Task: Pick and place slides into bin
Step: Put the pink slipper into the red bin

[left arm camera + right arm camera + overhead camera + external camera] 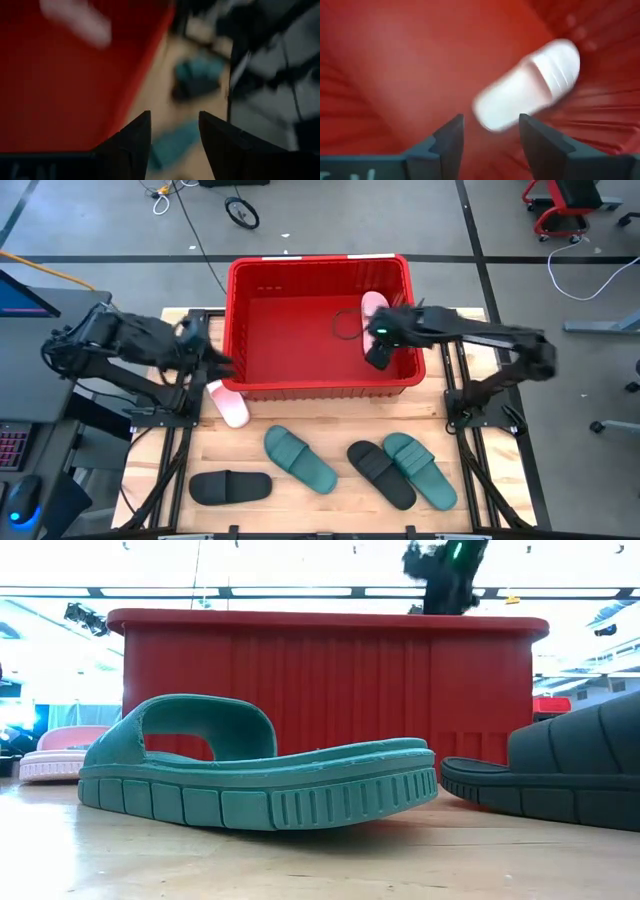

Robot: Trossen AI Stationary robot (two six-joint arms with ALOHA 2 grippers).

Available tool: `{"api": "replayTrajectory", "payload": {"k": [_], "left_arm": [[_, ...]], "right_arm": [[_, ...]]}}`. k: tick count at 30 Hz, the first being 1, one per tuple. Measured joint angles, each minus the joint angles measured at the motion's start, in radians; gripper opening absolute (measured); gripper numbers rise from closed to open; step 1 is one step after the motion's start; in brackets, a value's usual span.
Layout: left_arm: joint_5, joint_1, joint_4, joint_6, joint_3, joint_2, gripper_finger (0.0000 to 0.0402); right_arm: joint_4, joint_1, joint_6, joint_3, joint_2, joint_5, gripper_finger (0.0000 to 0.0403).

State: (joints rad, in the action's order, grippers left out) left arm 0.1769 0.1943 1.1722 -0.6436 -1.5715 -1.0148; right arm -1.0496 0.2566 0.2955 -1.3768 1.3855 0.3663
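Observation:
The pink slide needs to go in the red bin, so I should grab the pink slide's heel end with my left gripper next.
The red bin (320, 272) stands at the table's far middle. One pale pink slide (373, 304) is inside it by the right wall; it also shows in the right wrist view (530, 85), past my fingers and apart from them. My right gripper (491, 120) is open and empty above the bin's right side (378, 350). My left gripper (174, 117) is open and empty at the bin's near left corner (220, 365). On the table lie another pink slide (229, 406), two teal slides (300, 460) (421, 470) and two black slides (230, 487) (381, 474).
The bin's thick rim and ribbed walls (320, 670) rise well above the slides. The low view shows a teal slide (250, 775) close up, a black one (560, 775) at the right and the pink one (60, 750) at the left. Bare wood lies between the slides.

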Motion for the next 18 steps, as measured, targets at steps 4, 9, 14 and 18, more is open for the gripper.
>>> {"api": "replayTrajectory", "payload": {"k": [4, 9, 14, 18], "left_arm": [[-0.17, 0.045, 0.208, -0.132, 0.001, -0.058, 0.0172], [-0.229, 0.164, 0.355, -0.205, 0.001, -0.18, 0.0172], [-0.196, 0.285, 0.383, -0.293, 0.03, -0.321, 0.0172], [-0.16, 0.349, 0.392, -0.469, 0.118, -0.42, 0.0172]], "right_arm": [[0.066, -0.077, 0.103, -0.001, -0.159, 0.001, 0.0185], [0.105, -0.159, 0.133, -0.001, -0.287, 0.026, 0.018], [0.103, -0.214, 0.153, -0.001, -0.321, 0.053, 0.0177], [0.103, -0.238, 0.18, -0.001, -0.303, 0.081, 0.0176]]}}
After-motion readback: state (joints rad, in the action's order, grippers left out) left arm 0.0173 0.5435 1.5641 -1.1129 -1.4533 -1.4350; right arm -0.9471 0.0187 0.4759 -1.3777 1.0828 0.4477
